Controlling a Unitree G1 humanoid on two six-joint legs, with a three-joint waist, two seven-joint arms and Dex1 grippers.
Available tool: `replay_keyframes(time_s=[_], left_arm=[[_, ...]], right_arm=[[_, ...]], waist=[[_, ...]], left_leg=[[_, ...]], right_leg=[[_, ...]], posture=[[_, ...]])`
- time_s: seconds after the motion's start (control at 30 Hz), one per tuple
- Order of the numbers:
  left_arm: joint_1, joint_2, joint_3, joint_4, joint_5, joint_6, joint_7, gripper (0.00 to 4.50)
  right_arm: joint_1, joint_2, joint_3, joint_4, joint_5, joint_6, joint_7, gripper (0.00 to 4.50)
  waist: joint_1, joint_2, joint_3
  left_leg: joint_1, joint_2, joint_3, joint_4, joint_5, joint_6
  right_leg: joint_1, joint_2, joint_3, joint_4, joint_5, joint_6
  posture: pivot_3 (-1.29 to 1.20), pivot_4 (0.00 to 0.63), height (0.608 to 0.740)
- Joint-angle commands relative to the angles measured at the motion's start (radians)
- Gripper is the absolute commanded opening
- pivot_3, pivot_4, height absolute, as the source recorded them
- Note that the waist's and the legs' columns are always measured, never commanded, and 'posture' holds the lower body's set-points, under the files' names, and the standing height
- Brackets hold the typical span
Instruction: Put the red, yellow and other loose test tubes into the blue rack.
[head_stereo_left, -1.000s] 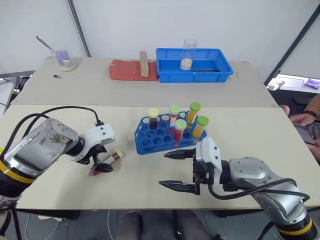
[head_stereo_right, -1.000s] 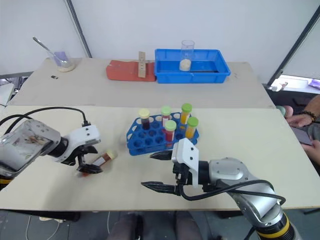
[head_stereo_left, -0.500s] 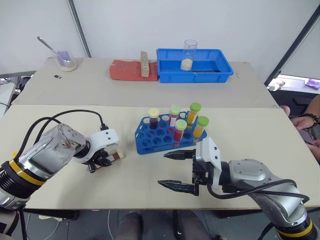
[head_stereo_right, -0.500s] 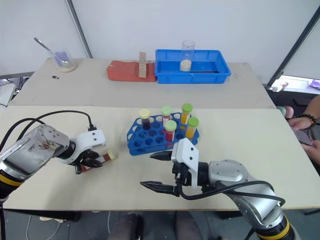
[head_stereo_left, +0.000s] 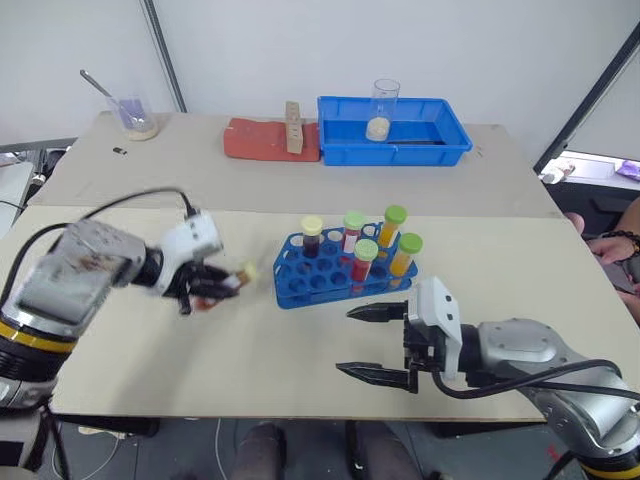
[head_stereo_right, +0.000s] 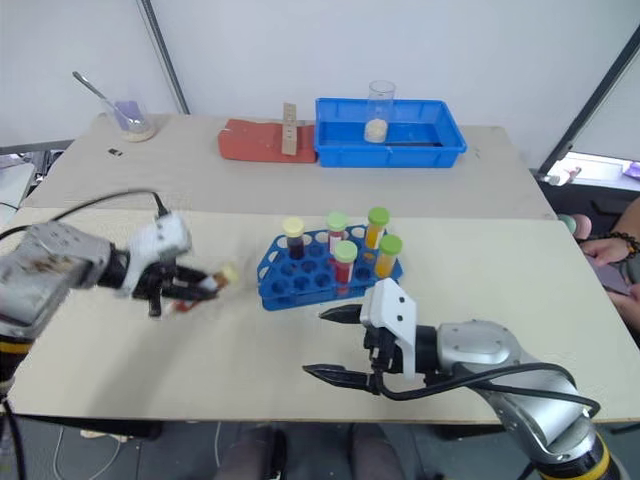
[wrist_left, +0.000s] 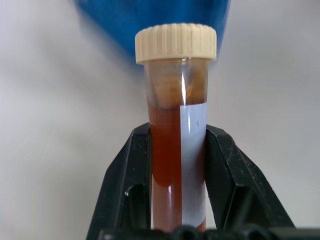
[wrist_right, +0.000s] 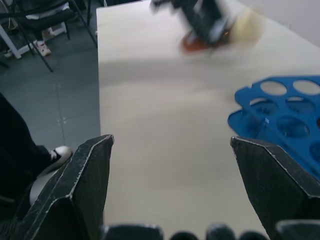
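Note:
The tube (head_stereo_left: 220, 290) hangs outside the blue rack's near edge (head_stereo_left: 285, 290) and would fall short if released now, so my left gripper should keep holding it and first move about 10 cm across, over the rack, and about 7 cm down, then let go.
My left gripper (head_stereo_left: 222, 288) is shut on a loose test tube (head_stereo_left: 232, 283) holding dark red liquid, lifted off the table left of the blue rack (head_stereo_left: 325, 297). In the left wrist view the tube (wrist_left: 175, 150), with a pale-yellow cap and white label, sits clamped between both black fingers (wrist_left: 127, 185). The rack holds several capped tubes upright at its back right: one pale-yellow cap and several green caps, over red and orange liquid. My right gripper (head_stereo_left: 346, 340) hangs open and empty in front of the rack, its fingers (wrist_right: 85, 175) spread wide.
At the back stand a large blue tray (head_stereo_left: 450, 150) with a clear beaker (head_stereo_left: 380, 105), a red mat (head_stereo_left: 255, 140) with a wooden block (head_stereo_left: 292, 128), and a glass with a spoon (head_stereo_left: 135, 115). A person's hand (head_stereo_left: 612, 248) rests at the right edge.
My left gripper closed on the tube that lay on the table, then raised it and carried it toward the rack. The right gripper stayed open and drifted slightly right.

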Motion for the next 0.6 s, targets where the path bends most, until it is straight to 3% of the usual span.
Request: replay_keyframes(time_s=[0.03, 0.2, 0.3, 0.6], left_arm=[[-0.02, -0.11, 0.112, -0.042, -0.118, 0.03, 0.068, 0.98], [0.055, -0.359, 0.136, -0.106, -0.094, -0.094, 0.283, 0.98], [0.11, -0.451, 0.104, -0.113, -0.057, -0.19, 0.335, 0.98], [0.161, -0.616, 0.008, 0.03, 0.079, -0.456, 0.412, 0.98]], right_arm=[[0.032, -0.044, -0.089, -0.042, 0.017, -0.02, 0.023, 4.16], [0.059, -0.102, -0.167, -0.055, 0.042, -0.001, 0.035, 4.16], [0.067, -0.127, -0.2, -0.066, 0.067, 0.019, 0.034, 4.16], [0.108, -0.179, -0.26, -0.085, 0.085, 0.053, 0.016, 4.16]], waist=[[0.0, 0.0, 0.0], [-0.003, 0.0, 0.0], [-0.012, 0.0, 0.0], [-0.007, 0.0, 0.0]], left_leg=[[0.0, 0.0, 0.0, 0.0, 0.0, 0.0], [0.001, -0.001, -0.001, 0.001, 0.0, 0.0], [0.002, -0.001, 0.0, 0.001, 0.0, 0.0], [0.002, -0.002, -0.001, 0.002, 0.0, 0.0]], right_leg=[[0.0, 0.0, 0.001, 0.0, 0.0, 0.001], [0.001, 0.0, 0.001, 0.001, 0.005, 0.01], [0.002, 0.0, 0.002, 0.0, 0.007, 0.01], [0.004, 0.0, 0.002, -0.001, 0.008, 0.009]], posture=[[0.0, 0.15, 0.74], [0.0, 0.15, 0.74], [0.0, 0.15, 0.74], [0.0, 0.15, 0.74]])
